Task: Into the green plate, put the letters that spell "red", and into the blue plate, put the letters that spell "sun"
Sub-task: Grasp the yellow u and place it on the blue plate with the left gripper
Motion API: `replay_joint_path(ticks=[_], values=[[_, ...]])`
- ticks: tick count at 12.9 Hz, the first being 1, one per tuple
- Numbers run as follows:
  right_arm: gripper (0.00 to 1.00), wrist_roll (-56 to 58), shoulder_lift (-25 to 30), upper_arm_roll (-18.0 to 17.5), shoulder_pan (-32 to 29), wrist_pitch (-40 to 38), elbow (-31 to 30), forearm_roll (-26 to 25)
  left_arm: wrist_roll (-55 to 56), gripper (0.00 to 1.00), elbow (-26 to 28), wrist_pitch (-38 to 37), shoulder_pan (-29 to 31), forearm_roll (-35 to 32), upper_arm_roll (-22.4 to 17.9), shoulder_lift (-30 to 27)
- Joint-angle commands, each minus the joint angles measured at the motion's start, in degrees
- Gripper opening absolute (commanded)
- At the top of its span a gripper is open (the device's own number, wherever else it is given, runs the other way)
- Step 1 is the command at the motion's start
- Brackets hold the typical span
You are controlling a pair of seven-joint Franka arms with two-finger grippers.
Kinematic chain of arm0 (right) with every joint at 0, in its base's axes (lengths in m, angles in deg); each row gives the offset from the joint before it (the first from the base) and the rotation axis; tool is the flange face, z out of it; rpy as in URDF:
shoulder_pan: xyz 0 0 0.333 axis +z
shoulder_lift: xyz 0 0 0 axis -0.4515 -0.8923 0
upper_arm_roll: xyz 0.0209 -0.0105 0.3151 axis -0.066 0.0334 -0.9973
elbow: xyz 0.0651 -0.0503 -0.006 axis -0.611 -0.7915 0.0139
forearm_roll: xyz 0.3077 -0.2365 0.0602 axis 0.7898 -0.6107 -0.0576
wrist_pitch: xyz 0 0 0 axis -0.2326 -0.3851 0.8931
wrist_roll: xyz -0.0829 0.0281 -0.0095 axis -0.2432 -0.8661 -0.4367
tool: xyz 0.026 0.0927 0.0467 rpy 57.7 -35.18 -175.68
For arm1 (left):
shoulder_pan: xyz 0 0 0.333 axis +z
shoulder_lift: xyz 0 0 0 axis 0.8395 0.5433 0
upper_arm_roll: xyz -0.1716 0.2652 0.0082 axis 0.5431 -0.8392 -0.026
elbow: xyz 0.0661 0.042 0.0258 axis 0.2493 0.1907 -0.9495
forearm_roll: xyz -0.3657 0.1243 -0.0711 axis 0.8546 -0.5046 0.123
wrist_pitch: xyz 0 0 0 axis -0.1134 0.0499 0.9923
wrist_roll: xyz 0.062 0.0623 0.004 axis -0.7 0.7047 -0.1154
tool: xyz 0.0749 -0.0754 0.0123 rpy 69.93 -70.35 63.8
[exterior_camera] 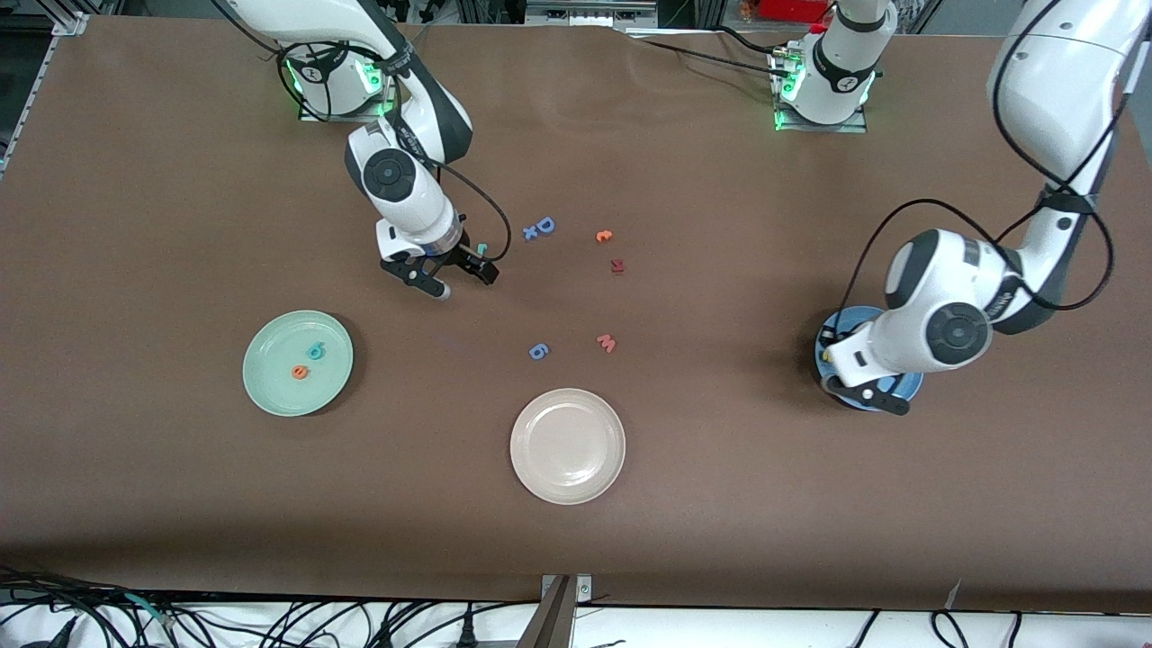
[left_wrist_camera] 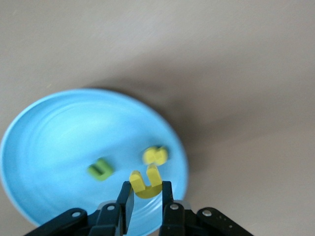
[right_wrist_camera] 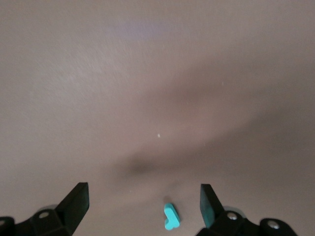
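The right gripper grabs the r by its stem (exterior_camera: 481, 248) next, to add the teal r to the green plate (exterior_camera: 270, 382).
The green plate (exterior_camera: 270, 382) lies toward the right arm's end and holds a teal d (exterior_camera: 316, 351) and an orange e (exterior_camera: 300, 371). A teal r (exterior_camera: 482, 248) (right_wrist_camera: 170, 216) lies on the table between the fingers of my open right gripper (exterior_camera: 450, 277) (right_wrist_camera: 142, 206), which hovers low over it. My left gripper (exterior_camera: 868, 396) (left_wrist_camera: 146, 194) hangs over the blue plate (exterior_camera: 855, 315) (left_wrist_camera: 54, 132), shut on a yellow u (left_wrist_camera: 145, 183). In that plate lie an olive n (left_wrist_camera: 101, 169) and a yellow s (left_wrist_camera: 155, 155). The left hand hides most of the plate in the front view.
A cream plate (exterior_camera: 567, 477) sits nearest the front camera at mid table. Loose letters lie mid table: a blue D (exterior_camera: 544, 226) with a small blue x (exterior_camera: 530, 233), an orange c (exterior_camera: 604, 236), a dark red piece (exterior_camera: 617, 265), a pink w (exterior_camera: 607, 343), a blue 6 (exterior_camera: 538, 351).
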Motion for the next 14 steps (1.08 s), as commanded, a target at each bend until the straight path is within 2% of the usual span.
replay_joint_path(ticks=[1,3,4,5,6,9,11,14], values=[[1.00,-2.35,-2.01,-0.01,0.43,0.74,-0.52,0.14,-2.81,0.18,4.32,-0.10,2.31,1.08,1.70,-2.56],[0.99,-4.20,-2.63,0.08,1.22,-0.05,-0.17,0.14,-3.24,0.21,5.30,-0.01,3.45,2.40,2.67,-2.56],[0.99,-4.90,-2.81,0.08,1.31,-1.10,-0.08,0.14,-4.55,0.32,5.30,-0.01,4.41,2.31,2.67,-2.30],[0.99,-5.95,-2.90,0.08,1.92,-1.19,-0.08,0.14,-6.13,0.84,5.30,-0.01,5.03,2.40,2.67,-2.03],[0.99,-6.83,-2.81,0.08,2.71,-1.19,-0.08,0.06,-6.58,1.00,5.04,-0.10,5.04,2.40,2.67,-2.03],[0.95,-9.12,-2.81,0.16,4.56,-1.19,-0.08,0.06,-6.50,1.00,4.60,-0.28,4.95,2.40,2.67,-2.12],[0.87,-9.13,-2.90,0.16,4.74,-1.19,-0.17,-0.12,-6.06,1.00,4.25,-0.37,4.60,2.40,3.02,-2.64],[0.69,-9.13,-2.90,0.16,4.74,-1.19,-0.26,-0.56,-4.49,1.00,2.06,-3.08,4.42,2.49,7.40,-5.62]])
